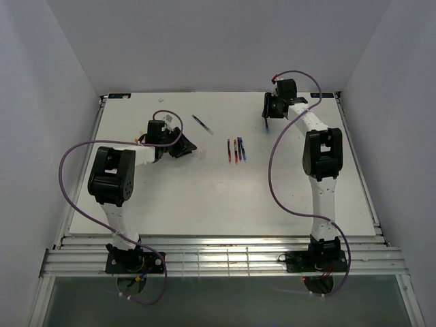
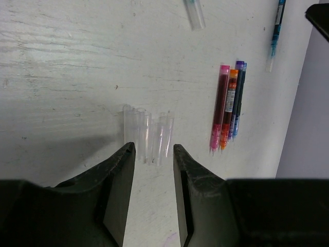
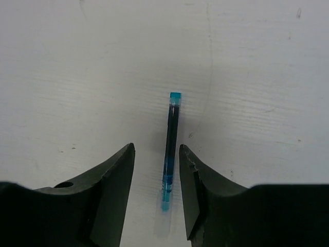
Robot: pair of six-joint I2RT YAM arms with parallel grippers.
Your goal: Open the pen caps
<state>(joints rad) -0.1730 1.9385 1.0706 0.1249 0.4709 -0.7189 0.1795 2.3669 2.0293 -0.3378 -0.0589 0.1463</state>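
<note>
My right gripper should grab the teal pen by its dark body point(image 1: 266, 122) point(image 3: 170, 143) next. The teal pen's clear cap then stays free for my left gripper to open.
Several clear pen caps point(image 2: 146, 133) lie in a small heap on the white table, off their pens. My left gripper point(image 2: 154, 147) is open and empty just short of them; it also shows in the top view point(image 1: 184, 147). Uncapped pink, orange and blue pens point(image 2: 229, 107) lie side by side to the right, also in the top view point(image 1: 235, 150). A teal pen point(image 3: 171, 139) with a clear cap point(image 3: 163, 224) on its tip lies between the open jaws of my right gripper point(image 3: 156, 148) at the far right point(image 1: 270, 111).
Another teal pen point(image 1: 202, 124) with a clear cap point(image 2: 194, 14) lies alone at the far middle of the table. White walls close in the table on three sides. Purple cables loop beside both arms.
</note>
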